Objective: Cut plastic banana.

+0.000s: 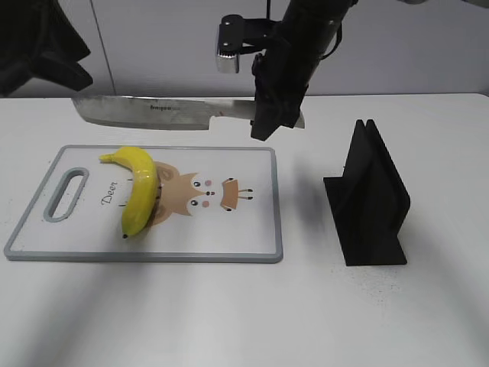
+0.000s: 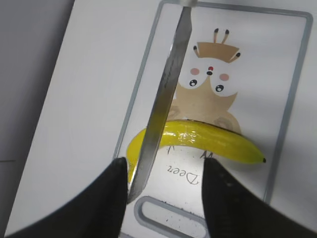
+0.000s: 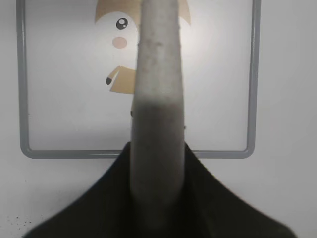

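Note:
I will grab the blade by its tip end point(image 1: 85, 107) with my left gripper next. This will steady the knife for cutting the banana point(image 1: 139, 191).
The plastic banana point(image 1: 139, 191) lies whole on the left part of the white cutting board point(image 1: 229, 233), over its deer drawing. My right gripper point(image 1: 273, 115) is shut on the handle of a knife point(image 1: 153, 112). It holds the knife level in the air above the board's far edge, blade pointing left. In the right wrist view the handle point(image 3: 157, 99) runs out from the jaws point(image 3: 157, 198). My left gripper point(image 2: 166, 166) is open and empty above the banana point(image 2: 208, 139). In that view the blade point(image 2: 166, 89) crosses in front of the banana's stem end.
A black knife stand point(image 1: 370, 195) stands on the white table to the right of the board. The board has a grey rim point(image 2: 292, 99) and a handle slot point(image 1: 67, 195) at its left end. My left arm point(image 1: 38, 46) hangs at the top left.

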### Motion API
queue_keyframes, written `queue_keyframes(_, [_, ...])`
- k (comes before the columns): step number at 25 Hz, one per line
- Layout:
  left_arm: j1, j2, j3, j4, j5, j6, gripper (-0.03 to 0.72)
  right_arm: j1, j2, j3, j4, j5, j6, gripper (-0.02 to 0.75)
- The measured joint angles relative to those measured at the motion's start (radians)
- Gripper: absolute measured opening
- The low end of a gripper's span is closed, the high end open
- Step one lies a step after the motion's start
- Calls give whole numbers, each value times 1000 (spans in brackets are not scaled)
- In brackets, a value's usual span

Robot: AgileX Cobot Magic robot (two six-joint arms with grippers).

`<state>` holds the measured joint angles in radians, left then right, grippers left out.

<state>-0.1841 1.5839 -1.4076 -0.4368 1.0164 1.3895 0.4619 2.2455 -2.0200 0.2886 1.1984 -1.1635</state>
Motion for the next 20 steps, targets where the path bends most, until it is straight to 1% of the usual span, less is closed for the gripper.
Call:
queue_keyframes(7, [-1, 51, -1, -17, 5, 27, 471, 32, 1, -2, 2, -5, -8, 182])
queue_keyframes(14, [-1, 123, -1, -24, -13, 30, 457, 39, 3, -2, 13, -10, -9, 182])
queue_keyframes(16, [5, 137, -1, -24, -36, 30, 457, 39, 3, -2, 19, -10, -9, 182])
queue_keyframes(20, [39, 169, -1, -24, -45, 30, 455, 39, 3, -2, 21, -12, -9, 182])
